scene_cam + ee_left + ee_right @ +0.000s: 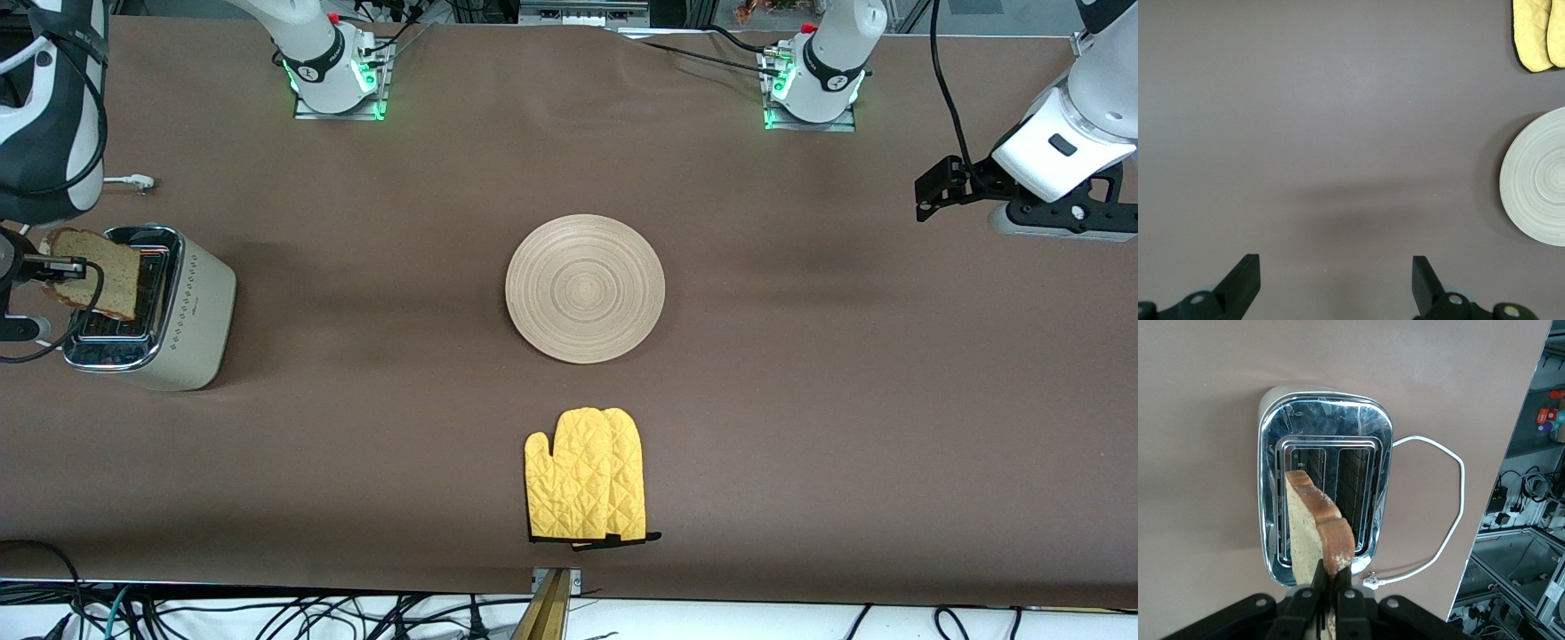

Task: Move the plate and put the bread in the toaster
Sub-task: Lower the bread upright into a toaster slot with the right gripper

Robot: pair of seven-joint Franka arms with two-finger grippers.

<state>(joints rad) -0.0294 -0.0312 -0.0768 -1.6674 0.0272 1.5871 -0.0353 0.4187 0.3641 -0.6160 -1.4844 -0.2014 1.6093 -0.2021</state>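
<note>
The bread's lower edge [135, 286] is above the toaster's slot [153, 261], so my right gripper needs to lower the bread into the slot before it lets go.
The cream-white toaster [182, 311] with a chrome top stands at the right arm's end of the table. My right gripper [67, 264] is shut on the bread [100, 271] and holds the slice upright just above the toaster's slots. In the right wrist view the bread [1313, 527] hangs over one slot of the toaster [1325, 440], pinched by my right gripper [1329, 577]. The wooden plate [585, 287] lies at the table's middle with nothing on it. My left gripper [933, 191] is open and hovers over bare table at the left arm's end; it also shows in its own wrist view [1336, 280].
A yellow oven mitt [587, 476] lies nearer to the front camera than the plate. The toaster's white cord [1431, 513] loops beside the toaster, close to the table's edge. The plate [1538, 177] and mitt [1538, 33] show at the edge of the left wrist view.
</note>
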